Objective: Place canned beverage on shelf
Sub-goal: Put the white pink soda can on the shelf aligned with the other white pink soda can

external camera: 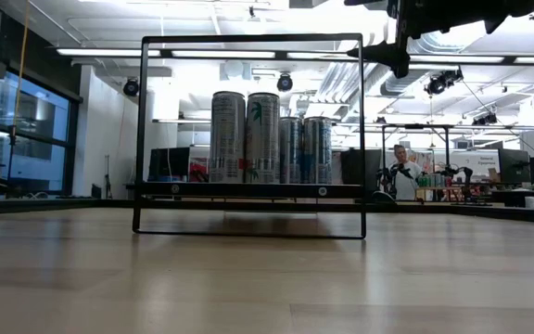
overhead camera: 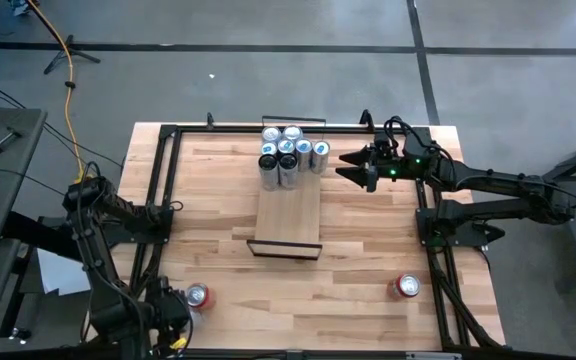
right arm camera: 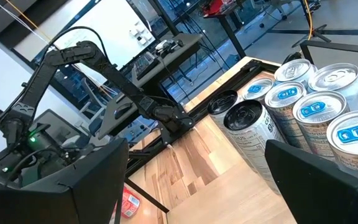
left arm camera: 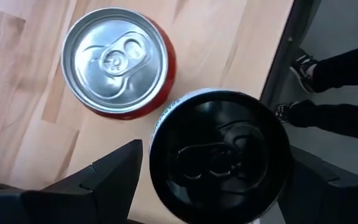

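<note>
My left gripper should close now: in the wrist view my fingertips are on either side of the black-topped can and would hold it.
The shelf [overhead camera: 288,215], a narrow light-wood plank with a black frame [external camera: 248,190], lies mid-table. Several tall silver cans [overhead camera: 288,150] stand on its far end. At the near left corner my left gripper [left arm camera: 218,151] points down, open, one finger on each side of a black-topped can [left arm camera: 229,118]. This can stands upright on the table beside a red can [left arm camera: 115,59], and the gripper hides it from above [overhead camera: 173,312]. My right gripper [overhead camera: 346,165] hangs open and level, just right of the cans on the shelf.
A second red can [overhead camera: 406,287] stands on the table at the near right. The table's edge runs close beside the black-topped can, with a person's shoes [left arm camera: 300,62] on the floor beyond it. Another person [external camera: 399,172] is far behind the table.
</note>
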